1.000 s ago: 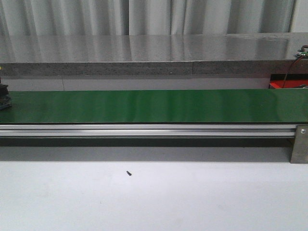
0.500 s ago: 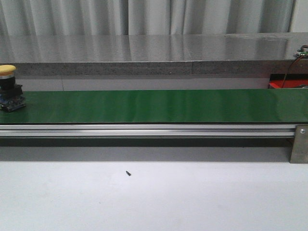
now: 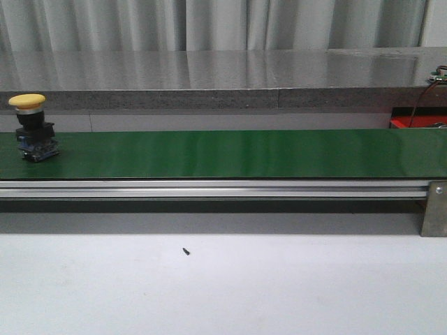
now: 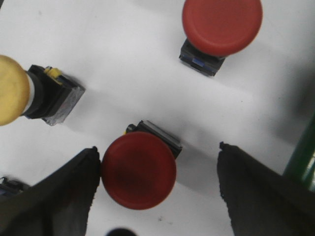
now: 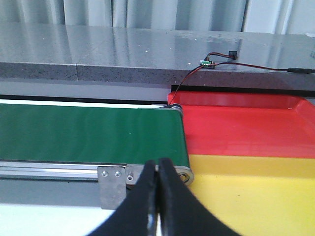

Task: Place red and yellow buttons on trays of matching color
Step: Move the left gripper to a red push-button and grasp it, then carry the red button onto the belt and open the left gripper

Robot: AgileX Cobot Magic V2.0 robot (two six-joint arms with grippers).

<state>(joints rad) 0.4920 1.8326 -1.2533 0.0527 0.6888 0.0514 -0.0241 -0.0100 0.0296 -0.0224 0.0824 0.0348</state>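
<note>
In the left wrist view, my fingertips reach down beside the red cap (image 4: 139, 170), so it is time for my left gripper to close on the cap.
A yellow button (image 3: 31, 129) stands upright on the far left of the green conveyor belt (image 3: 230, 153). In the left wrist view my left gripper (image 4: 160, 160) is open over a white surface. A red button (image 4: 139, 169) stands between its fingers, against one finger (image 4: 74, 191) and well apart from the other. A second red button (image 4: 221, 27) and a yellow button (image 4: 12, 91) standing upright are farther off. My right gripper (image 5: 158, 169) is shut on nothing, near the belt's end. Beyond it lie the red tray (image 5: 246, 128) and the yellow tray (image 5: 256, 191).
An aluminium rail (image 3: 209, 188) runs along the belt's front, with a metal bracket (image 3: 434, 208) at its right end. A grey stone counter (image 3: 223, 77) stands behind the belt. Thin wires with a small board (image 5: 206, 62) lie on the counter. A tiny dark speck (image 3: 186, 250) is on the white table.
The yellow button has ridden rightward on the belt into full view from the left edge. Neither gripper shows in the earlier frames.
</note>
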